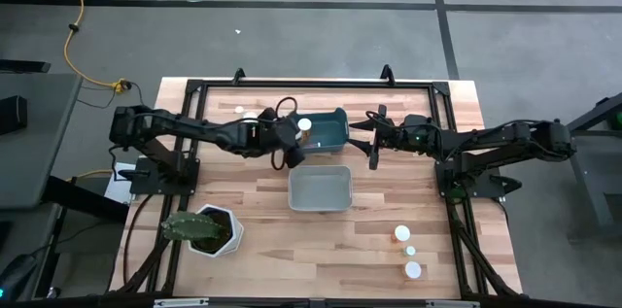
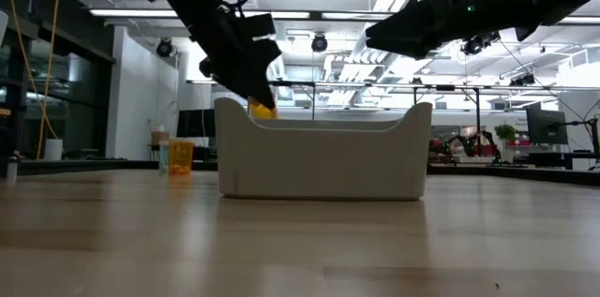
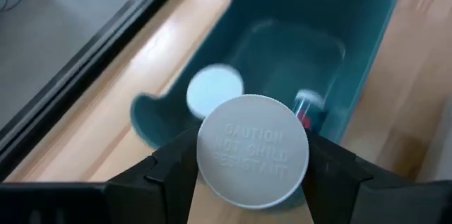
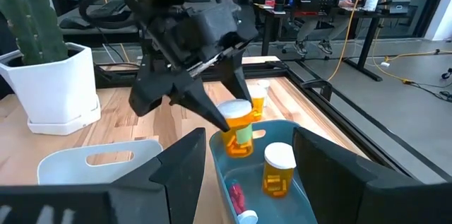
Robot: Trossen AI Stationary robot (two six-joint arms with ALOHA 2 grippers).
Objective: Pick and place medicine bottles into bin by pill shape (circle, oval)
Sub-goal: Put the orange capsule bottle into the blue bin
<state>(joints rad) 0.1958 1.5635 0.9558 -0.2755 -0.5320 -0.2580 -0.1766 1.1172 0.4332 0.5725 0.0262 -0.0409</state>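
The orange bottle in my left gripper's fingers hangs inside the sides of the teal bin and would drop inside, so my left gripper should open its fingers.
My left gripper (image 1: 294,143) is shut on an orange medicine bottle (image 4: 237,131) with a white cap (image 3: 253,150). It holds the bottle over the left end of the teal bin (image 1: 330,133). Inside that bin another orange bottle (image 4: 277,169) stands upright, and a small red-and-white thing (image 4: 236,197) lies on the floor beside it. A white bin (image 1: 320,189) stands just nearer. My right gripper (image 1: 373,143) hovers open at the teal bin's right end, touching nothing. Three bottles (image 1: 406,250) stand near the front right, and two more (image 1: 245,114) at the far left. My left gripper pinches the bottle between its two fingers (image 4: 212,114), on opposite sides of its upper part just under the cap (image 4: 235,118). The fingers slant down from the table's left side. The bottle hangs slightly tilted, cap uppermost, lifted clear above the teal bin.
A white hexagonal pot with a cactus (image 1: 206,230) stands at the front left. A black frame (image 1: 311,83) runs along the table's far edge and sides. Bare wood lies between the white bin and the front edge.
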